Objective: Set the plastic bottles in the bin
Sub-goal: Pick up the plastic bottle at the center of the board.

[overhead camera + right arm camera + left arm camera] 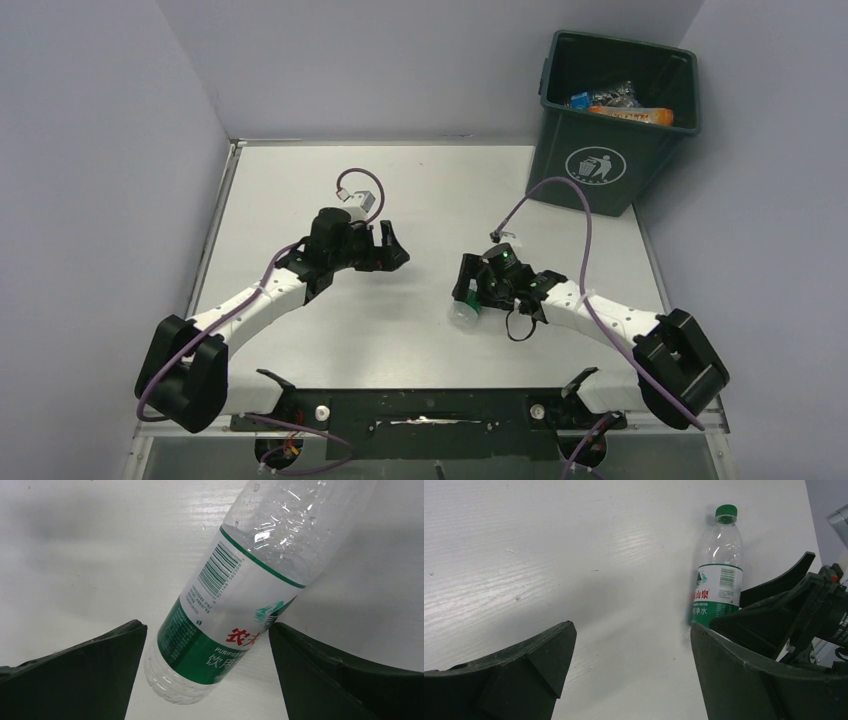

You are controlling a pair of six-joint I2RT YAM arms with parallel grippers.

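Note:
The clear plastic bottle should go into the bin (612, 160), and its green and white label (474, 298) is already between my right gripper's fingers, so my right gripper next needs to lower a little and grab the bottle by that label.
One clear plastic bottle (235, 610) with a green and white label lies on the white table (430, 190), its base towards the right wrist camera. My right gripper (207, 626) is open and straddles it, with a gap on each side of the bottle. In the top view the bottle (464, 313) shows under my right gripper (470, 292). The left wrist view shows the same bottle (719, 575) with its green cap pointing away. My left gripper (397, 247) is open and holds nothing, a short way left of the bottle. The dark green bin (612, 160) stands at the far right.
Inside the bin lie an orange bottle (632, 115) and a blue-labelled one (580, 101). Purple cables (560, 190) loop above both arms. Grey walls close the table's left and back sides. The right arm's fingers (774, 610) show at the right of the left wrist view.

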